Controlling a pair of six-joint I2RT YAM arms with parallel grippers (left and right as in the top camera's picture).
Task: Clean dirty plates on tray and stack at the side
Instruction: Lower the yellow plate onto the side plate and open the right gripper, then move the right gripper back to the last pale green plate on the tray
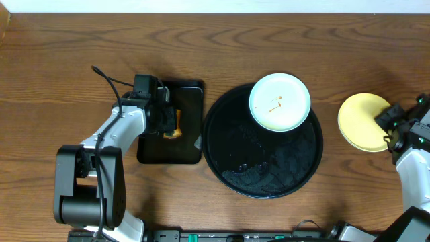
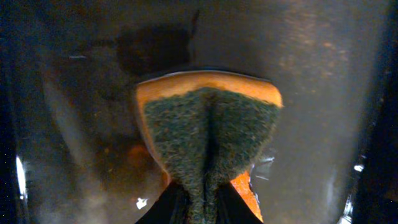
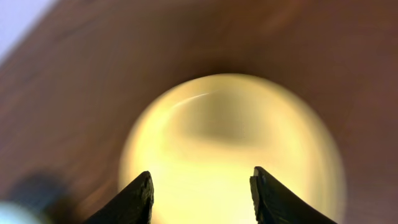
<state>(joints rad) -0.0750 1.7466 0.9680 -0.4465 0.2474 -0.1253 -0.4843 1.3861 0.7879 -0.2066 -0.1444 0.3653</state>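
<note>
The bluish-white plate's centre is smeared and should stay open for sponge cleaning. My right gripper needs to grab the bluish-white plate next by its rim, on the side facing the yellow plate.
A pale bluish-white plate (image 1: 279, 101) with an orange-brown smear at its centre sits at the back of the large round black tray (image 1: 262, 168). A pale yellow plate (image 1: 363, 122) lies on the table to the tray's right; it also fills the right wrist view (image 3: 236, 143). My right gripper (image 1: 390, 124) is open and empty at its right edge, its fingertips (image 3: 202, 186) just above it. My left gripper (image 1: 168, 121) is shut on an orange sponge with a dark green scouring side (image 2: 208, 134), over the small rectangular black tray (image 1: 189, 107). A third plate is not visible.
The small rectangular tray stands just left of the round tray, almost touching it. The wooden table (image 1: 269, 40) extends behind both. The left arm's base (image 1: 87, 188) stands at the front left, and the right arm (image 1: 416, 175) runs along the right edge.
</note>
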